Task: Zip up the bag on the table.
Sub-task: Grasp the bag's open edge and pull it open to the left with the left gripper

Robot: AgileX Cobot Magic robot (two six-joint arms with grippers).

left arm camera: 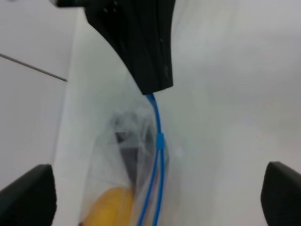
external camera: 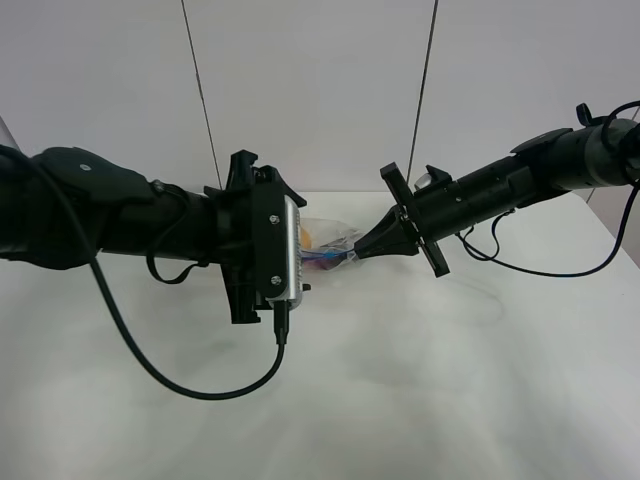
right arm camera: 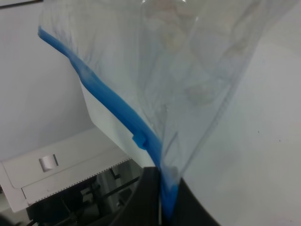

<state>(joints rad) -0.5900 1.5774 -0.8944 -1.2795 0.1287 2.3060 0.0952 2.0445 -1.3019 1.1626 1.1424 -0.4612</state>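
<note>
Next, my left gripper takes hold of the clear bag by the blue slider on its seal strip. Then it zips the bag up.
The clear bag (external camera: 325, 243) lies on the white table (external camera: 420, 400) between my two arms, with orange and yellow fruit showing through it. My right gripper (external camera: 358, 252) is shut on the end of the bag's blue seal strip (right arm camera: 117, 113); its pinch shows in the right wrist view (right arm camera: 164, 207). In the left wrist view the bag (left arm camera: 117, 155) hangs from that pinch, with a small blue slider (left arm camera: 160, 140) on the strip and a yellow fruit (left arm camera: 108, 207) inside. My left gripper (left arm camera: 157, 174) is open, with its fingers (left arm camera: 28, 193) wide apart on either side of the bag.
A black cable (external camera: 200, 385) loops from the left wrist down over the table. Another cable (external camera: 545, 268) hangs under the right arm. A grey wall stands behind the table's far edge. A white box-like unit (right arm camera: 51, 174) shows in the right wrist view.
</note>
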